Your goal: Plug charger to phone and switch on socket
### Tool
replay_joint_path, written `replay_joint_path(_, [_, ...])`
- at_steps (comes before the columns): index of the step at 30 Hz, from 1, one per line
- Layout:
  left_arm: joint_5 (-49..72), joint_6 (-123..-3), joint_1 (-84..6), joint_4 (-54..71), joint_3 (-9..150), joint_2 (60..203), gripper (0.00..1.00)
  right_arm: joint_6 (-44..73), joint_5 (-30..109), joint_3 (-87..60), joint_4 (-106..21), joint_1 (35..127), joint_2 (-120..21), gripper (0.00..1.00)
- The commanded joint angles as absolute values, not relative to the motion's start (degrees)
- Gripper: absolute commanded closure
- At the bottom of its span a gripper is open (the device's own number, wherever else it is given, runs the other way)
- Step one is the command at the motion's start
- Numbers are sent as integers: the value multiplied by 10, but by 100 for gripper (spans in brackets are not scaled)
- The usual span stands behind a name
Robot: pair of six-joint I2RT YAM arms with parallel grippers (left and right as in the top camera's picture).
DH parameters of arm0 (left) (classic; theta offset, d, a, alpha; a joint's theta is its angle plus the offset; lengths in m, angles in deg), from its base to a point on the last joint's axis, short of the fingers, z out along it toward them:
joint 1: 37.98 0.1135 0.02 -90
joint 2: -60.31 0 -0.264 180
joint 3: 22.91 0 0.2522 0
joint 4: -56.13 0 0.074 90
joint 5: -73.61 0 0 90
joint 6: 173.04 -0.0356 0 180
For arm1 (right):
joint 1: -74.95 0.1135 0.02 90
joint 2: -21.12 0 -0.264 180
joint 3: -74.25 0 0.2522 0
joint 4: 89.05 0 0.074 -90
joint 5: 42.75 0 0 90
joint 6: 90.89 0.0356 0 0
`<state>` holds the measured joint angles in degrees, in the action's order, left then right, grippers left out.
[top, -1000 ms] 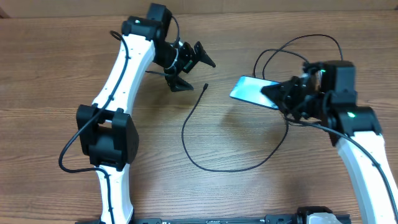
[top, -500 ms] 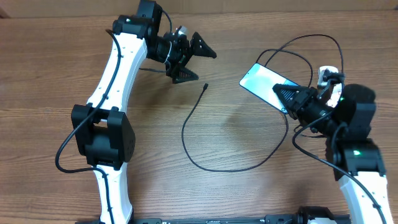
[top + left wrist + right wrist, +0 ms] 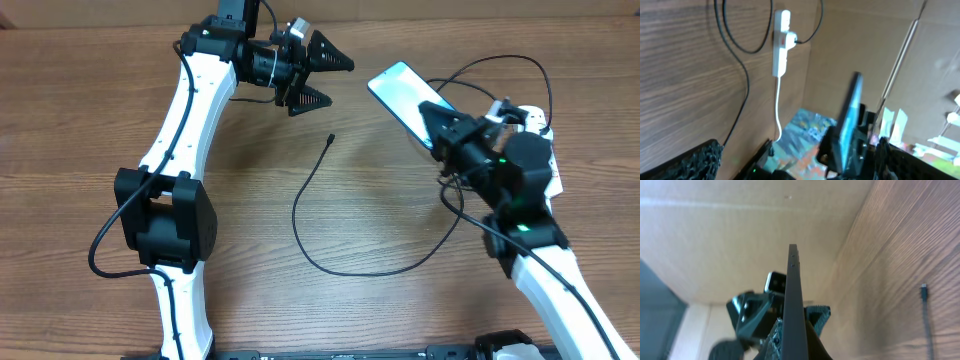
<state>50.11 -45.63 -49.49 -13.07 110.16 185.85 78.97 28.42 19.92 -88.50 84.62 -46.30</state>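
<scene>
The left gripper picks up the phone [image 3: 398,88] by its loose end next, away from my right gripper. That leaves the phone's opposite end clear for the charger.
My right gripper [image 3: 440,125] is shut on the phone [image 3: 398,88] and holds its light blue screen tilted, above the table at the far right. In the right wrist view the phone [image 3: 795,290] is edge-on between the fingers [image 3: 795,347]. My left gripper [image 3: 322,80] is open and empty, just left of the phone and apart from it. The left wrist view shows the phone [image 3: 850,117] edge-on ahead. The charger's connector tip [image 3: 330,138] lies loose on the table below the left gripper, and its black cable [image 3: 300,225] loops toward the right. The socket [image 3: 782,42] lies at the table's right side.
The socket's thick white cord [image 3: 777,107] runs off the table edge. Black cable loops [image 3: 480,75] lie behind the right arm. A cardboard wall [image 3: 740,230] stands along the far side. The left arm's body [image 3: 170,215] stands at the left.
My right gripper has carried the phone slightly up and toward the far side. My left gripper has moved up and right, toward the phone.
</scene>
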Motion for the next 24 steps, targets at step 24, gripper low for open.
replay_joint_path(24, [431,-292,-507,-7,1113,1841,3,937,421,15,-939,955,-660,96])
